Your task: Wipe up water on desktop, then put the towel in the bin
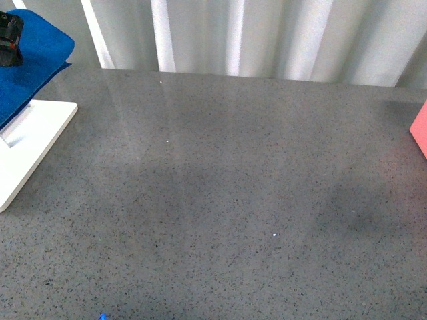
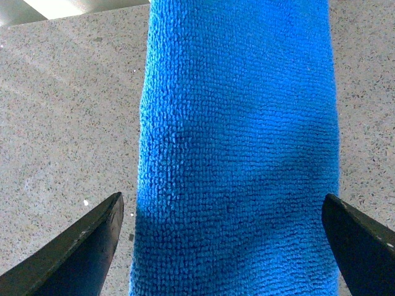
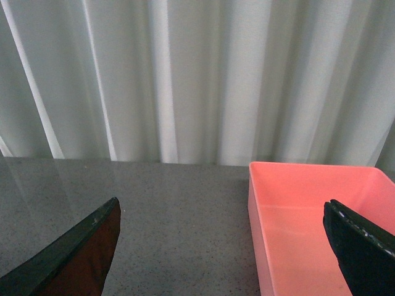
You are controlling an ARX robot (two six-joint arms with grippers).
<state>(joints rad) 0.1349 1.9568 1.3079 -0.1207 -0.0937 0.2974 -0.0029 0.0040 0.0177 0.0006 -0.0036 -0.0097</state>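
Observation:
I should next grab the blue fluffy towel (image 2: 237, 154) by its body (image 2: 231, 185) with my left gripper to wipe up the water on the desktop.
The blue fluffy towel (image 1: 30, 63) lies at the far left edge of the front view, partly over a white board. In the left wrist view the towel (image 2: 237, 154) fills the middle. My left gripper (image 2: 225, 246) is open, one finger on each side of the towel, just above it. Part of the left arm (image 1: 9, 39) shows black on the towel. The grey speckled desktop (image 1: 220, 200) spreads wide. The salmon-pink bin (image 3: 308, 216) stands ahead of my open, empty right gripper (image 3: 222, 246); only its corner (image 1: 420, 130) shows at the right of the front view.
A flat white board (image 1: 30, 150) lies at the left under the towel. White pleated curtains (image 1: 267, 37) hang behind the desktop's far edge. I cannot make out water on the desktop.

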